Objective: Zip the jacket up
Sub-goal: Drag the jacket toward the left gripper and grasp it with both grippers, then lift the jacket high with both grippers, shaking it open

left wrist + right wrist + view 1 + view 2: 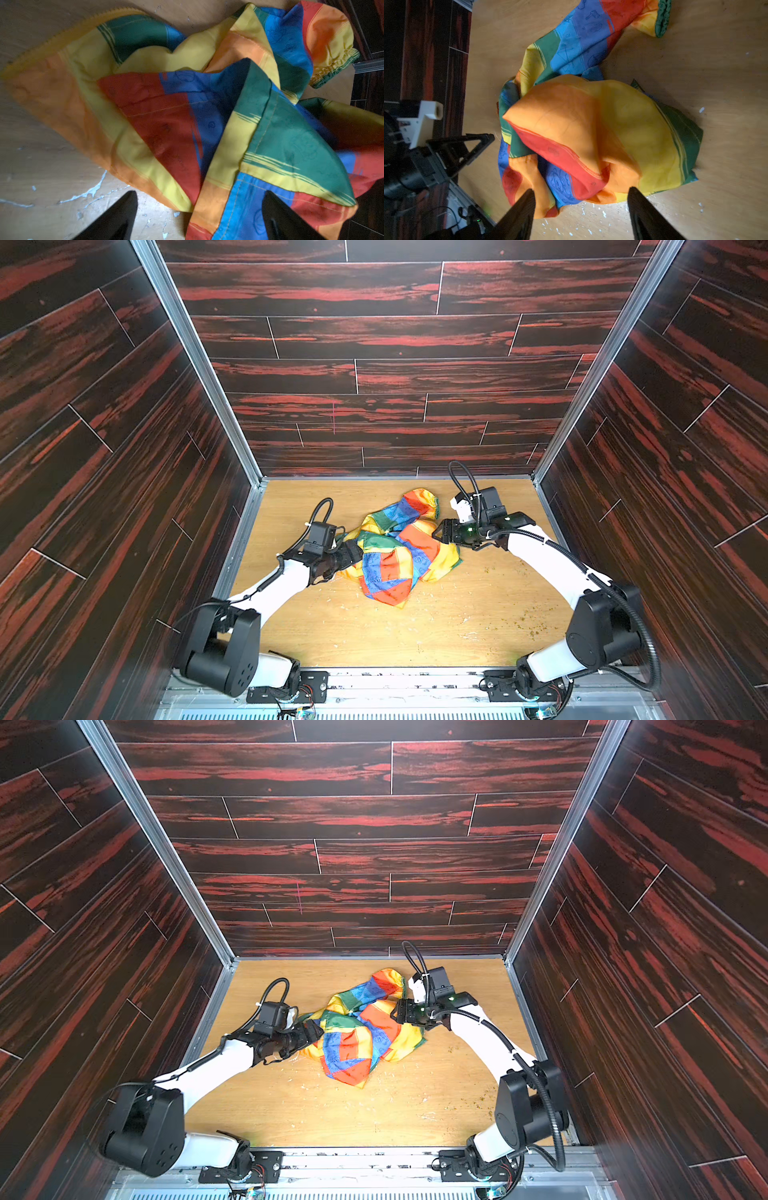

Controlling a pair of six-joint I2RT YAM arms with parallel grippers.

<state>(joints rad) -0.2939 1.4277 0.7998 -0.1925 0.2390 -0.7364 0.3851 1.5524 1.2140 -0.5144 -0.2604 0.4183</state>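
My left gripper needs to spread the jacket for zipping, so next it should grab the jacket's fold on the side opposite my right gripper.
The jacket lies crumpled in a heap on the wooden table, between my two grippers in both top views. Red, orange, yellow, green and blue patches show. One sleeve with a green cuff stretches toward the back wall. In the left wrist view a yellow toothed strip runs along one edge of the jacket. My left gripper is open at the heap's left side, with a blue and orange fold lying between its fingers. My right gripper is open at the heap's right side, holding nothing.
Dark red wood-patterned walls with metal corner posts close in the table on three sides. White flecks and crumbs dot the wood. My left arm's gripper shows beyond the jacket in the right wrist view.
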